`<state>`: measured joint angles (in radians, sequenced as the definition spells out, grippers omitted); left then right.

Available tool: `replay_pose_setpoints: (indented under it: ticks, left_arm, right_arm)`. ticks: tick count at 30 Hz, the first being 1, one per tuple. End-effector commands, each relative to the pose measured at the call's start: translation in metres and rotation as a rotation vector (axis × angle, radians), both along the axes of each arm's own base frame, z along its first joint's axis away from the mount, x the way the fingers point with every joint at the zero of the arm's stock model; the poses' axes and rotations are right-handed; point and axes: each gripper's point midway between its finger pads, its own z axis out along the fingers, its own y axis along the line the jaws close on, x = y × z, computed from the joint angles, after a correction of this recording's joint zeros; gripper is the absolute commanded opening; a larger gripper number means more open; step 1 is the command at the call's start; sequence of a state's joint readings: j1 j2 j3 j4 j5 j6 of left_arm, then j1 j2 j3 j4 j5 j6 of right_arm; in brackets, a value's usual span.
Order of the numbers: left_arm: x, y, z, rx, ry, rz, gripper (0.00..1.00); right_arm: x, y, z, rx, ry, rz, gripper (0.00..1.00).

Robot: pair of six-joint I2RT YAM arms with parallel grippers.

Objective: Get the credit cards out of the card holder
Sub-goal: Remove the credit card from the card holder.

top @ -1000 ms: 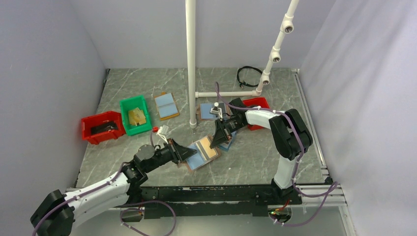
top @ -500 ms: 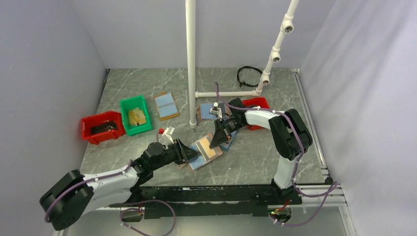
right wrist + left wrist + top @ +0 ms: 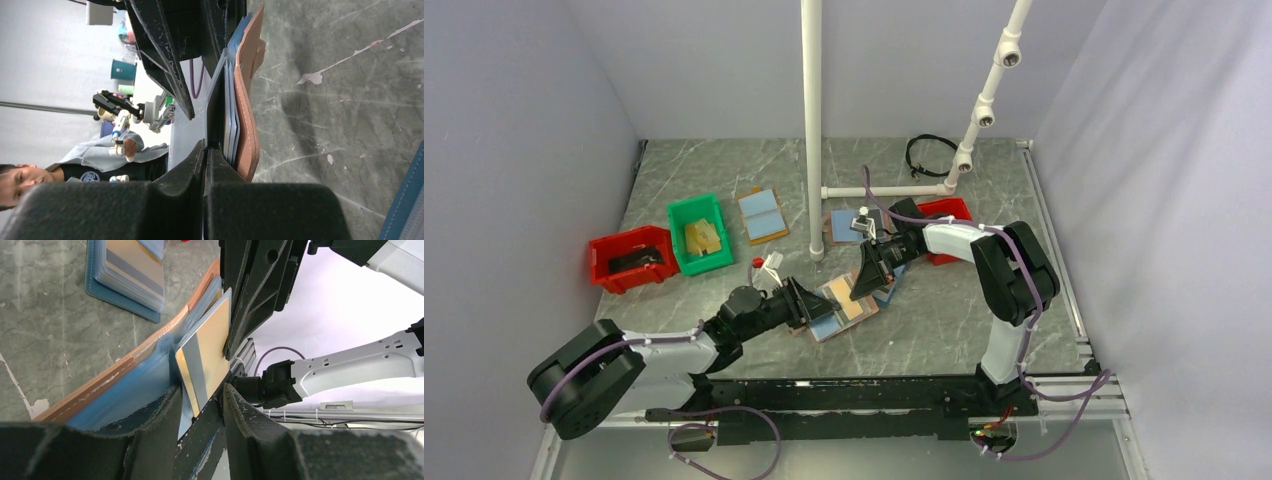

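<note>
My left gripper should close now on the gold card's lower corner, which is between and past its fingers in the left wrist view.
The card holder [image 3: 841, 226], tan-rimmed with a blue half, lies behind my right wrist, which hides most of its dark half; I cannot make out its credit cards. Both grippers work at another tan-rimmed holder [image 3: 822, 326] [image 3: 125, 365] at mid-table. A gold card [image 3: 849, 303] [image 3: 210, 350] with a grey stripe stands tilted out of it. My left gripper [image 3: 809, 300] [image 3: 202, 390] is open, with a jaw on each side of the card's lower corner. My right gripper [image 3: 862, 283] [image 3: 206, 145] is shut on the far edge of the card's sleeve, beside the other blue sleeves.
A navy holder [image 3: 890, 287] [image 3: 125, 280] with a yellow-striped card lies just right of the grippers. A tan holder with both halves blue [image 3: 762, 213], a green bin [image 3: 698, 235] and a red bin [image 3: 632, 259] stand to the left. A white pipe post [image 3: 813, 130] rises behind.
My left gripper has opened and slid slightly up and right along the holder, and its arm has swung inward. The right gripper and the card have stayed put.
</note>
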<state>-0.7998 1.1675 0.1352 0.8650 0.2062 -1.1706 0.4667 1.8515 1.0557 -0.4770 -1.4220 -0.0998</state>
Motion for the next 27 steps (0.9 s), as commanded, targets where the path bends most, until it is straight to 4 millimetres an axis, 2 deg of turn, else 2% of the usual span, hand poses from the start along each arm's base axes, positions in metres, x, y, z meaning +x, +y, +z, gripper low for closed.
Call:
replay_pose_setpoints:
  ticks: [1,7,11,13,14,17,22,23,27]
  left_arm:
    - [0.011,-0.01,0.042,-0.12,-0.084,0.006,0.4]
    - [0.012,-0.008,0.047,-0.163,-0.089,0.023,0.36]
    - [0.011,-0.007,0.053,-0.186,-0.118,0.021,0.16]
    - [0.011,-0.008,0.054,-0.182,-0.136,0.011,0.03]
    - [0.01,-0.009,0.054,-0.176,-0.146,0.004,0.0]
    - [0.007,-0.009,0.052,-0.148,-0.177,-0.019,0.0]
    - [-0.001,-0.001,0.035,-0.016,-0.205,-0.065,0.0]
    - [-0.004,0.003,0.029,0.02,-0.203,-0.073,0.0]
    - [-0.011,0.018,0.026,0.088,-0.247,-0.081,0.0]
  right_arm:
    - [-0.004,0.005,0.016,0.083,0.002,0.039,0.0]
    - [-0.008,0.007,0.016,0.084,0.006,0.051,0.0]
    - [-0.009,0.008,0.012,0.074,0.009,0.056,0.0]
    - [-0.01,0.009,0.012,0.071,0.008,0.06,0.0]
    - [-0.01,0.01,0.011,0.068,0.005,0.061,0.0]
    - [-0.009,0.01,0.014,0.066,-0.011,0.064,0.01]
    - [-0.008,0.005,0.019,0.049,-0.117,0.09,0.26]
    - [-0.008,0.003,0.022,0.05,-0.133,0.096,0.28]
    - [-0.006,-0.004,0.029,0.059,-0.208,0.109,0.33]
